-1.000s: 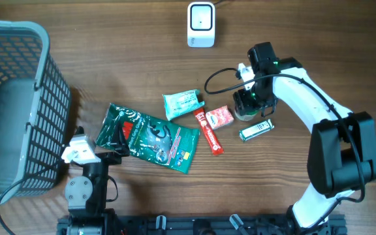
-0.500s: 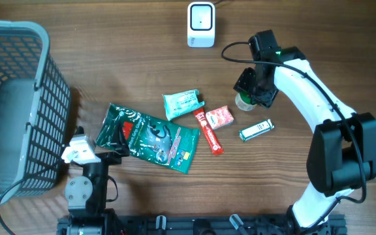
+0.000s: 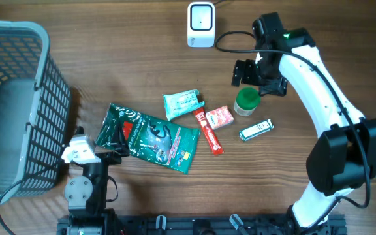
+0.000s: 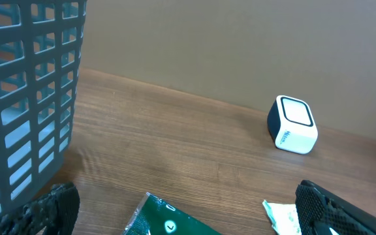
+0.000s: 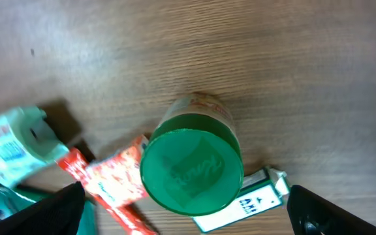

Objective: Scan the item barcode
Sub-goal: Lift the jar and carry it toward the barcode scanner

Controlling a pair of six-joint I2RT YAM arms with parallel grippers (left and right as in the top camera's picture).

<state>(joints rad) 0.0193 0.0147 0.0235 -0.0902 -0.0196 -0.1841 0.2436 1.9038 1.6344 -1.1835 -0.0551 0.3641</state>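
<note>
My right gripper should grab the small jar (image 3: 247,101) (image 5: 192,171) by opposite sides of its body next. That gives it a hold on the jar, so the jar can be lifted and its barcode scanned.
A small jar with a green lid (image 3: 247,101) stands upright on the wooden table, free of any grip. My right gripper (image 3: 258,75) hovers just behind and above it, open. In the right wrist view the jar (image 5: 191,166) sits between the two black fingertips (image 5: 344,212) with clear gaps on both sides. The white barcode scanner (image 3: 200,25) stands at the back, also visible from the left wrist as the scanner (image 4: 292,124). My left gripper (image 4: 188,219) is open low at the front left, over the edge of a dark green bag (image 3: 152,137).
A mint packet (image 3: 183,102), a red stick pack (image 3: 209,132), a small red packet (image 3: 219,117) and a white-and-green box (image 3: 256,130) lie beside the jar. A grey mesh basket (image 3: 18,104) fills the left side.
My right gripper, which was shut on the jar, has opened and pulled back toward the far side. The jar is left standing near the red packet. The left arm has not moved.
</note>
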